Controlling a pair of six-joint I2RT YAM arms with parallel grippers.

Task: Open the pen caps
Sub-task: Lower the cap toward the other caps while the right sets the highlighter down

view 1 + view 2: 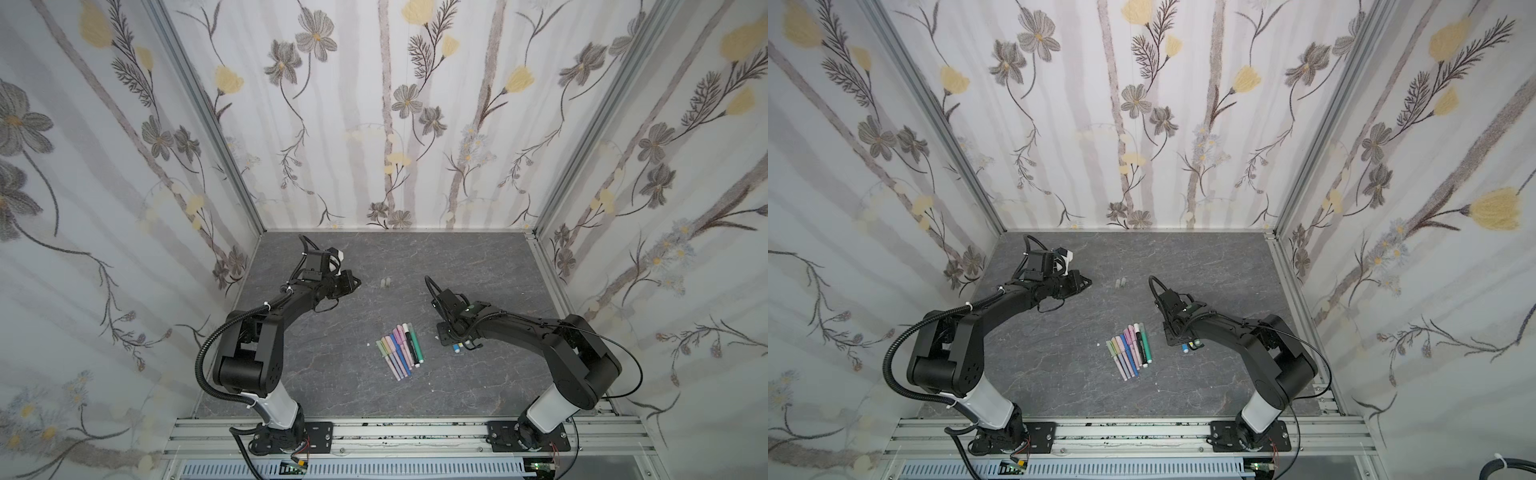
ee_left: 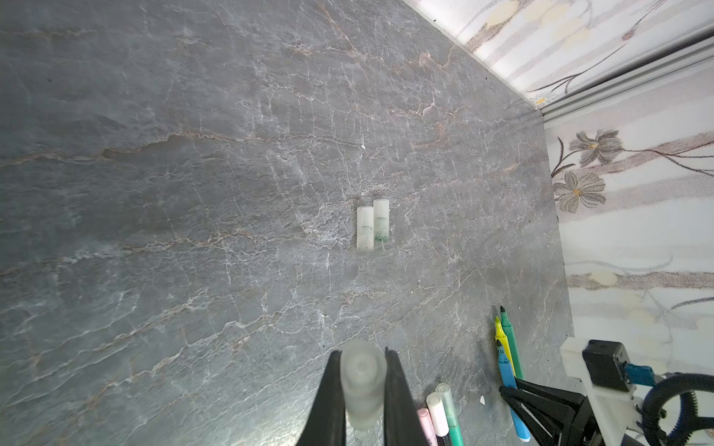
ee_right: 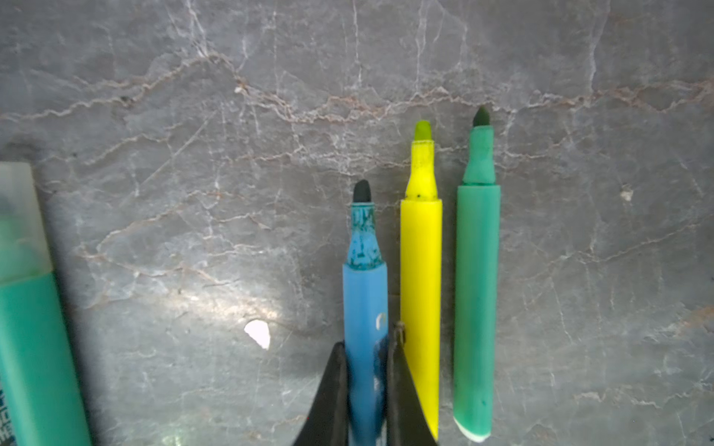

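The held cap would fall short of the two caps, onto empty table, so my left gripper should lower it about 6 cm and move it about 2 cm outward before releasing.
My left gripper (image 2: 363, 353) is shut on a translucent greyish pen cap (image 2: 363, 386), held above the table at the back left (image 1: 355, 282). Two more translucent caps (image 2: 373, 226) lie side by side on the table (image 1: 385, 282). My right gripper (image 3: 367, 347) is shut on an uncapped blue pen (image 3: 365, 293), low over the table. Beside it lie an uncapped yellow pen (image 3: 421, 270) and an uncapped green pen (image 3: 477, 289). In both top views a row of several capped pens (image 1: 401, 349) (image 1: 1131, 347) lies mid-table. The right arm hides most of the blue pen (image 1: 1185, 349) there.
A teal pen (image 3: 31, 347) with a translucent cap (image 3: 19, 220) lies close to the blue one. A white speck (image 3: 258, 334) sits on the grey marbled table (image 1: 332, 374). Floral walls (image 1: 374, 124) enclose three sides; an aluminium rail (image 1: 395, 432) runs along the front.
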